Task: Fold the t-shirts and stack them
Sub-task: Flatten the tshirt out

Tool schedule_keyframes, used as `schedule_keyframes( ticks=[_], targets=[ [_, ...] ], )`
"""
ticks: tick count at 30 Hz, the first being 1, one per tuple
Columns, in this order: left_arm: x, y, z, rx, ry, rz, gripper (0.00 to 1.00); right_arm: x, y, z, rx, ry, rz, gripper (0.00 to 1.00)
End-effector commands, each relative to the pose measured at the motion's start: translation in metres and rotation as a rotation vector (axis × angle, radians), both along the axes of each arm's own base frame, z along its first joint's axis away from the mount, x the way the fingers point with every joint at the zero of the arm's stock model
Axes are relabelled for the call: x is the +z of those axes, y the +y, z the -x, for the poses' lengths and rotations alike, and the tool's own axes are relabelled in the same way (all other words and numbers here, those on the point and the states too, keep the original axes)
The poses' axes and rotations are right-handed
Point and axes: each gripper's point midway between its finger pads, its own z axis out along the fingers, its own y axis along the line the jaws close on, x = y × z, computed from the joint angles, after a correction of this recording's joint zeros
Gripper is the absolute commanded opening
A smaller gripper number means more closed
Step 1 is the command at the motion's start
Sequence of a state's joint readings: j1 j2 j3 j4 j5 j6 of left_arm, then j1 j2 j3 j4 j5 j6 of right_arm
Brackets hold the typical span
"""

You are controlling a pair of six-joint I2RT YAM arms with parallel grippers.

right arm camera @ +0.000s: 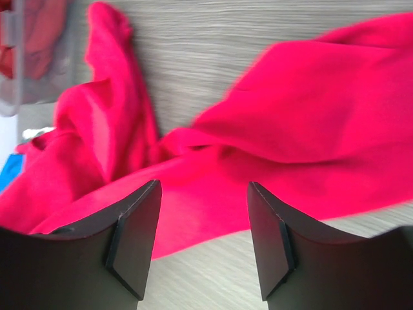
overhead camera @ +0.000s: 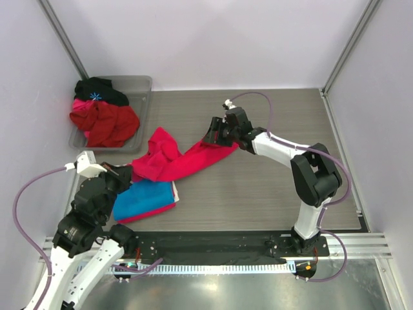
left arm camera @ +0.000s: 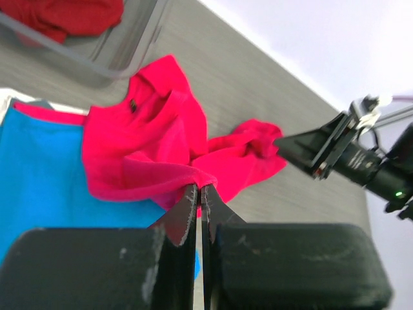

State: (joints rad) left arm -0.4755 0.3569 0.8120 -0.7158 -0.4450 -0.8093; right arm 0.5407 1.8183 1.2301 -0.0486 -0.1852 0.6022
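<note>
My right gripper will next pinch the crimson-pink t-shirt (overhead camera: 187, 158) (right arm camera: 213, 184) near the end opposite my left gripper, to spread the t-shirt across the table for folding.
A crimson-pink t-shirt (overhead camera: 187, 158) lies rumpled and stretched across the table from left to right. My left gripper (overhead camera: 126, 173) is shut on a fold at its left edge; in the left wrist view the cloth (left arm camera: 142, 148) bunches over the closed fingertips (left arm camera: 199, 190). My right gripper (overhead camera: 213, 132) hovers open at the shirt's right end, and the cloth (right arm camera: 310, 142) spreads beyond and under its fingers (right arm camera: 203, 187) with nothing pinched. A folded blue t-shirt (overhead camera: 145, 199) rests on a pink-red one (overhead camera: 157, 214) beside the left gripper.
A clear plastic bin (overhead camera: 141, 87) stands at the back left, holding a red garment (overhead camera: 106, 123) and a black one (overhead camera: 100, 89). Bare wood-grain tabletop (overhead camera: 258, 194) stretches to the right, bounded by white walls.
</note>
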Motion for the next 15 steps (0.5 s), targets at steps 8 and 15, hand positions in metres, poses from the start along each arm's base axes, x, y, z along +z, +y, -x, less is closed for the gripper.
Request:
schedule_keyframes(
  ticks=[8, 15],
  targets=[
    [0.0, 0.001, 0.002, -0.002, -0.01, 0.003, 0.0, 0.018, 0.063, 0.01, -0.019, 0.051, -0.056, 0.63],
    [0.002, -0.001, 0.012, -0.036, -0.034, 0.027, 0.0, -0.002, 0.081, 0.023, -0.057, 0.108, -0.013, 0.64]
  ],
)
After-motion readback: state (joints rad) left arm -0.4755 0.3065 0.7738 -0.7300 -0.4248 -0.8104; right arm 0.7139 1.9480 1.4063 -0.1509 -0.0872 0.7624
